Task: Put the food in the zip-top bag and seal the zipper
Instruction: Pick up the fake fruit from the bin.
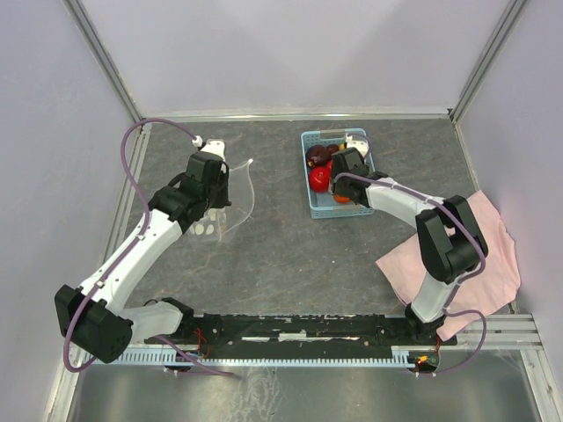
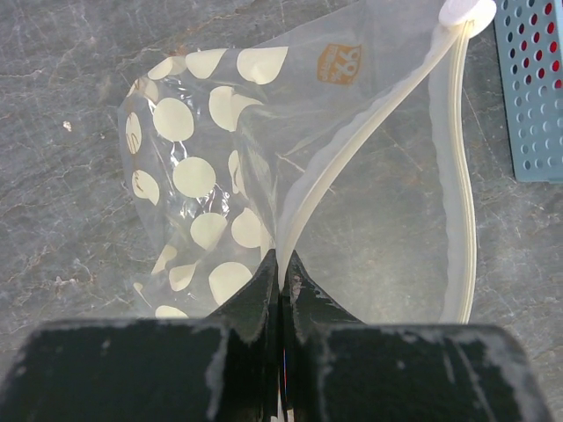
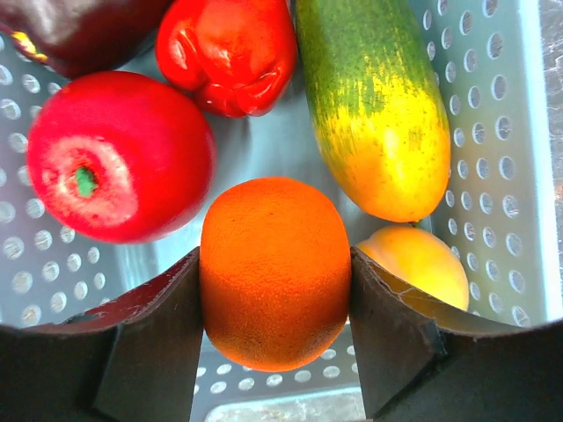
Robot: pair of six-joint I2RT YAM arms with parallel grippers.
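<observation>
My right gripper has both fingers flat against opposite sides of the orange [image 1: 341,199], so the orange would come up out of the basket [image 1: 310,141] if I lifted my right gripper now.
My left gripper [image 2: 281,257] is shut on the rim of the polka-dot zip-top bag [image 2: 220,176] and holds its mouth open; the white zipper [image 2: 369,132] runs up to the slider. In the top view the bag [image 1: 230,198] stands at the left gripper [image 1: 214,180]. My right gripper [image 3: 274,255] is down in the light blue basket [image 3: 510,176], its jaws closed on an orange [image 3: 274,272]. Around it lie a red apple [image 3: 114,158], a red pepper [image 3: 233,53], a green-yellow papaya [image 3: 378,105], a yellow fruit [image 3: 422,259] and a dark purple piece [image 3: 70,31]. The top view shows the right gripper [image 1: 345,176] over the basket [image 1: 310,141].
A pink cloth [image 1: 493,255] lies at the right under the right arm. The basket's corner shows at the right edge of the left wrist view [image 2: 532,88]. Grey walls and metal rails bound the table.
</observation>
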